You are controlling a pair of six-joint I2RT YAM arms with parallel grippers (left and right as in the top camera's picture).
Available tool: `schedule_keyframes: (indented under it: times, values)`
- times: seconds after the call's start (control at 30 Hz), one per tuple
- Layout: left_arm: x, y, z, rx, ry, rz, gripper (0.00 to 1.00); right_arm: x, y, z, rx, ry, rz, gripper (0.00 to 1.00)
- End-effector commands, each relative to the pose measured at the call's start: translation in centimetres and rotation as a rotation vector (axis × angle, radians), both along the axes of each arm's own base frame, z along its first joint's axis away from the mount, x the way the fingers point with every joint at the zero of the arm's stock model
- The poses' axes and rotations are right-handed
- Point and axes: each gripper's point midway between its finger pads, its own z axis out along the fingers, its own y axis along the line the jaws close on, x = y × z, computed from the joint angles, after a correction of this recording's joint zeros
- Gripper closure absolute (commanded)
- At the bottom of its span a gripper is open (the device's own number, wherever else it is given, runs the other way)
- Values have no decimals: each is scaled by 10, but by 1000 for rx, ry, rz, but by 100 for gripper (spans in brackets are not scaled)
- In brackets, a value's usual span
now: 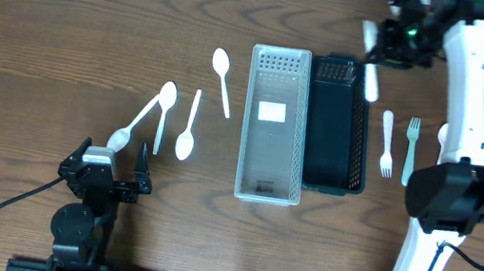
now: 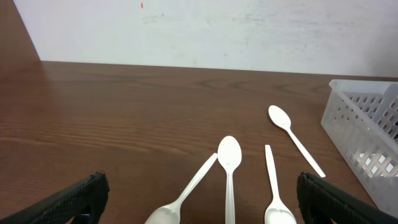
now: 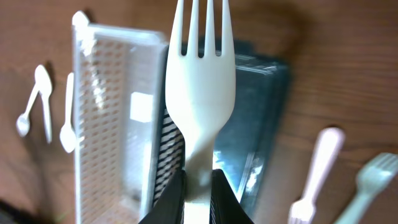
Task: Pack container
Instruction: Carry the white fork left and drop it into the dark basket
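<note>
The fork is above the black basket's corner and would end on the basket's rim or outside, so it is too early to open my right gripper now.
My right gripper (image 1: 378,52) is shut on a white plastic fork (image 1: 372,82), held above the far right corner of the black basket (image 1: 343,181). In the right wrist view the fork (image 3: 202,81) stands tines-up between my fingers (image 3: 198,186), over the black basket (image 3: 267,112) and the clear basket (image 3: 112,112). The clear basket (image 1: 264,192) sits at the table's middle, left of the black one. Several white spoons (image 1: 188,128) lie left of it. My left gripper (image 1: 108,171) is open and empty near the front left, with the spoons (image 2: 229,155) just ahead of its fingers (image 2: 200,190).
Two forks (image 1: 386,143) (image 1: 410,151) lie on the table right of the black basket, and a third utensil (image 1: 442,137) is partly hidden by my right arm. They also show in the right wrist view (image 3: 317,168). The clear basket's corner shows in the left wrist view (image 2: 367,137).
</note>
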Motion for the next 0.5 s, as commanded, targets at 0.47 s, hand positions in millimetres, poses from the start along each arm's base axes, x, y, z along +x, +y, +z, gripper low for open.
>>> schedule_keyframes:
  times: [0.47]
  values:
    - [0, 2, -15, 13, 35, 8, 2, -55, 25, -57, -219, 265, -63, 98]
